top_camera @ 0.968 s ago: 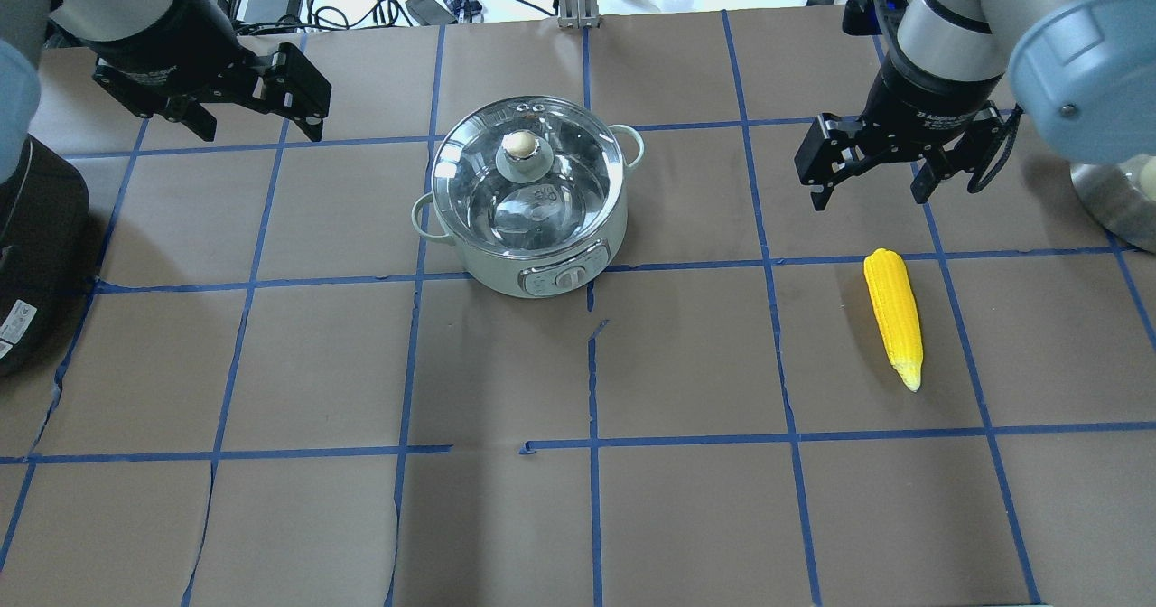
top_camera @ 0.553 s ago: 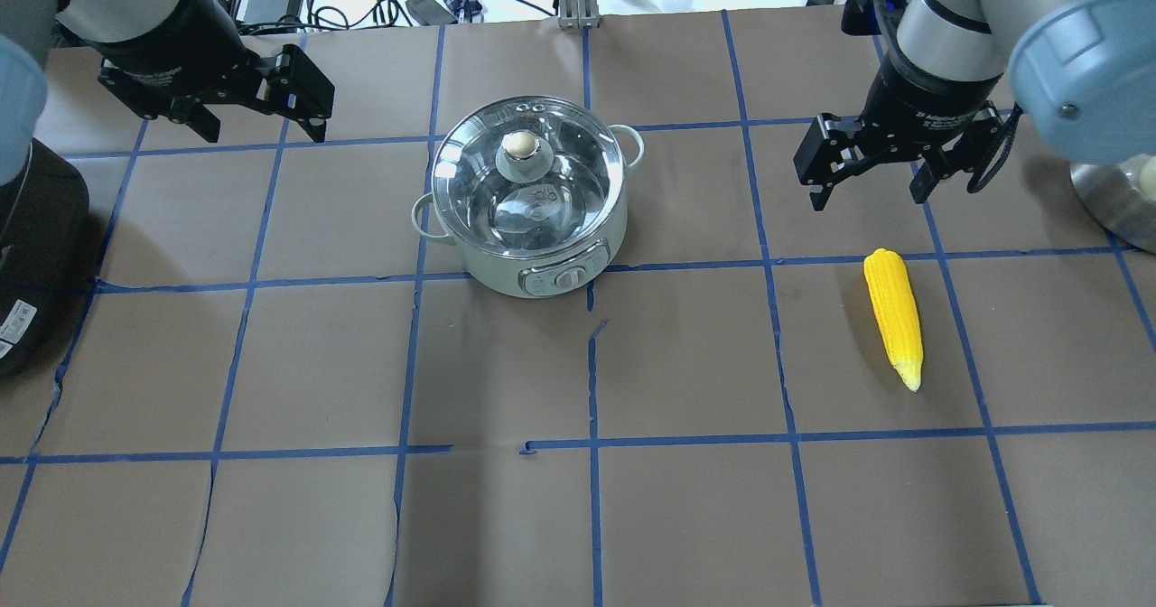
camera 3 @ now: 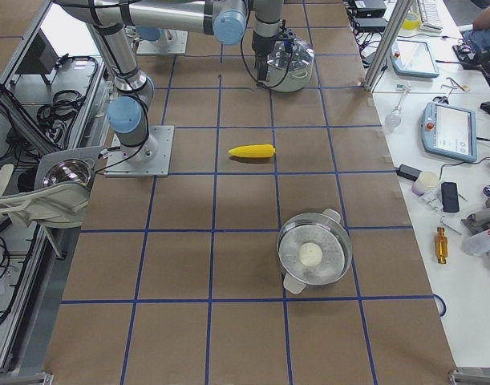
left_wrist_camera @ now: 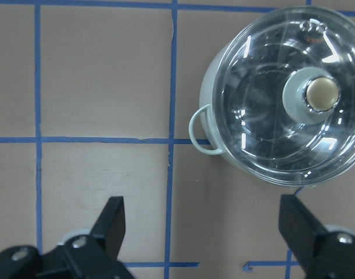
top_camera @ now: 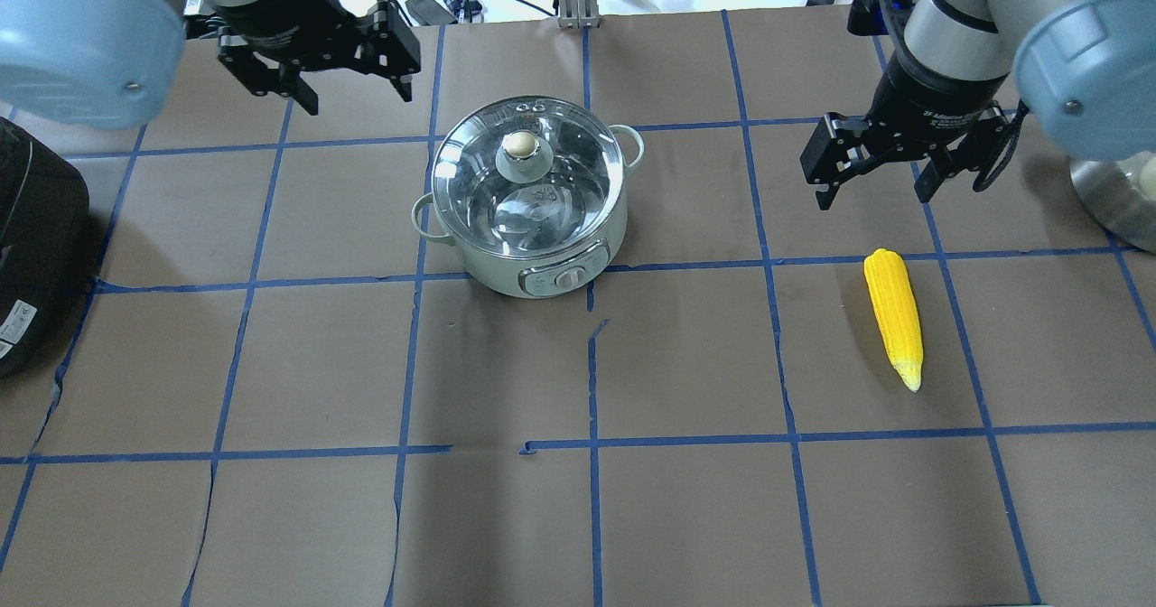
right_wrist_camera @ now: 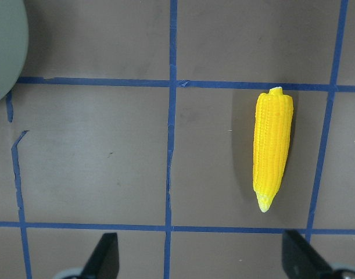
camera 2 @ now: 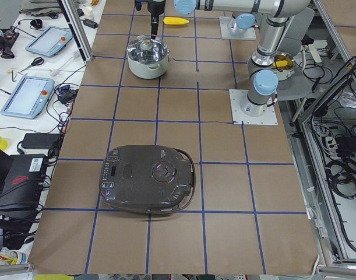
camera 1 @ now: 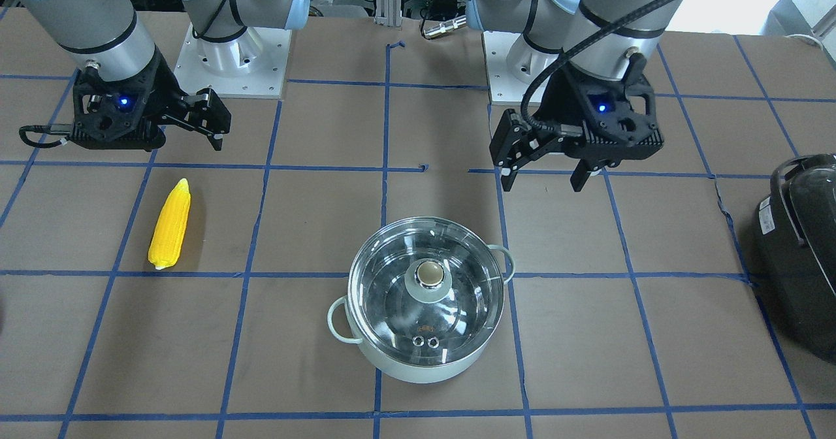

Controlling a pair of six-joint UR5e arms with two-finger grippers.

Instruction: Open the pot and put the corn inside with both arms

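Note:
My right gripper grabs the corn around the middle of its kernel-covered body [camera 1: 170, 223] next, to put the corn inside the pot [camera 1: 425, 306].
The mint-green pot [top_camera: 492, 268] stands mid-table with its glass lid [top_camera: 560, 196] on, knob [top_camera: 519, 145] upward. It also shows in the front view [camera 1: 418, 372] and the left wrist view [left_wrist_camera: 215, 87]. My left gripper [top_camera: 357, 94] is open and empty, hanging above the table just beyond the pot's left side [camera 1: 542, 181]. The yellow corn [top_camera: 892, 316] lies on the table to the right, pointed tip toward the near edge. My right gripper [top_camera: 871, 193] is open and empty, above the table just beyond the corn's blunt end. The right wrist view shows the corn [right_wrist_camera: 273, 148] ahead of the open fingers.
A black rounded appliance [top_camera: 36, 237] sits at the table's left edge. A steel pot [camera 3: 313, 255] with a white ball inside stands at the right end. Brown paper with blue tape lines covers the table. Cables and tablets lie beyond the far edge.
My left gripper has moved right and a little farther away, from the table's left part to just beyond the pot's left side. The right gripper has barely shifted. Pot and corn have not moved.

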